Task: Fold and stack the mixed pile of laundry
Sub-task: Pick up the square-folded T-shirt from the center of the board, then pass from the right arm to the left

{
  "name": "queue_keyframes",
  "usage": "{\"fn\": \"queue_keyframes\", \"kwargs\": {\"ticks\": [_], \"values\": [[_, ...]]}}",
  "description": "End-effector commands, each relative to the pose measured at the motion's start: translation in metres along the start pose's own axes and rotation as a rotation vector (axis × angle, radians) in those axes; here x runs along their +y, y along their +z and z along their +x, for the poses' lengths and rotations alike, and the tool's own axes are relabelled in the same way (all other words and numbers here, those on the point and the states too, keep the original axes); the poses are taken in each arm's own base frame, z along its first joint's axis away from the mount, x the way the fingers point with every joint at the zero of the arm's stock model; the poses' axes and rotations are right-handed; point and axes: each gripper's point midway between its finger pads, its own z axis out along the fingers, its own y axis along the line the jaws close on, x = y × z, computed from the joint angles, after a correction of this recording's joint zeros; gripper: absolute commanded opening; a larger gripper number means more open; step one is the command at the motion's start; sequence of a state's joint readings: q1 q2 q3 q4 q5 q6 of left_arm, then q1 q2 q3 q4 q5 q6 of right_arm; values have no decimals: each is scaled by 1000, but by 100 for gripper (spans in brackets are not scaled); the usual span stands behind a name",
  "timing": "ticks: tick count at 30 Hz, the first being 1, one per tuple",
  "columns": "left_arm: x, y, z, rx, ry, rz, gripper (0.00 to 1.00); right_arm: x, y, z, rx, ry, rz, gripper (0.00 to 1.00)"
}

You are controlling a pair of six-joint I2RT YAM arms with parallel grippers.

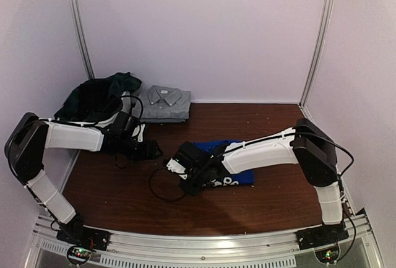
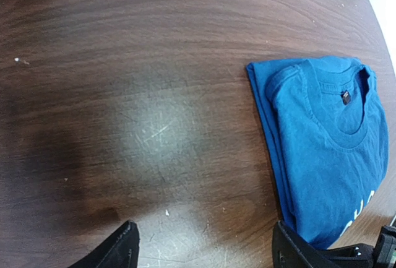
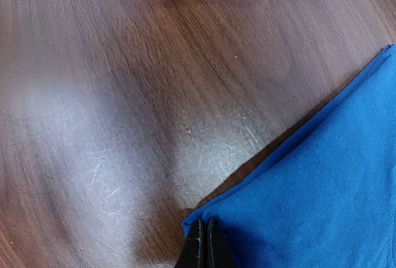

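Note:
My left gripper is beside the folded blue T-shirt and will next grab it by its layered side edge (image 2: 270,141), so that it stays folded to stack on the grey shirt.
The royal-blue T-shirt (image 1: 218,146) lies folded on the wooden table, partly under my right arm, with white print showing at its near edge. In the left wrist view it (image 2: 328,150) lies collar up to the right. My left gripper (image 2: 204,252) is open and empty over bare wood, just left of the shirt; it also shows in the top view (image 1: 150,151). My right gripper (image 3: 205,238) is shut on a corner of the blue T-shirt (image 3: 322,181), low at the table; it also shows in the top view (image 1: 184,180). The rest of the pile (image 1: 99,96), dark green and black cloth, sits at the back left.
A folded grey collared shirt (image 1: 163,103) lies at the back, next to the dark pile. A white basket rim (image 1: 85,120) shows under that pile. White walls and metal posts close in the back and sides. A black cable (image 1: 162,187) loops on the table by my right gripper.

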State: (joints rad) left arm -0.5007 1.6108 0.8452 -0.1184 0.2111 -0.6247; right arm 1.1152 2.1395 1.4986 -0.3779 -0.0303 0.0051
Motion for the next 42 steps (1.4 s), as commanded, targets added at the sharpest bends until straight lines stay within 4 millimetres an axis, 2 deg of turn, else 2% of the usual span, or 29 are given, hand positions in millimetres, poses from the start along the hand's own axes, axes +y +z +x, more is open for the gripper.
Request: {"fn": "queue_keyframes", "kwargs": {"ticks": [1, 5, 8, 12, 21, 25, 30, 36, 42], "values": [[-8, 4, -9, -33, -3, 57, 74, -20, -15, 9, 38, -40, 108, 0], [-19, 4, -12, -45, 2, 116, 75, -26, -46, -26, -108, 8, 70, 0], [-34, 5, -14, -63, 3, 176, 75, -37, -60, -39, -172, 45, 58, 0], [-51, 10, -14, -67, -16, 241, 79, -43, -61, -39, -182, 66, 25, 0], [-90, 30, -13, -56, -70, 366, 90, -37, -64, -50, -214, 68, -24, 0], [-97, 46, -4, -18, -136, 410, 91, -35, -66, -58, -235, 70, -39, 0], [-98, 57, -1, -18, -216, 436, 91, -31, -67, -64, -254, 67, -61, 0], [-100, 73, 3, 2, -251, 453, 84, -29, -65, -76, -273, 64, -78, 0], [-101, 85, 7, 30, -279, 458, 68, -31, -63, -87, -286, 66, -68, 0]]}}
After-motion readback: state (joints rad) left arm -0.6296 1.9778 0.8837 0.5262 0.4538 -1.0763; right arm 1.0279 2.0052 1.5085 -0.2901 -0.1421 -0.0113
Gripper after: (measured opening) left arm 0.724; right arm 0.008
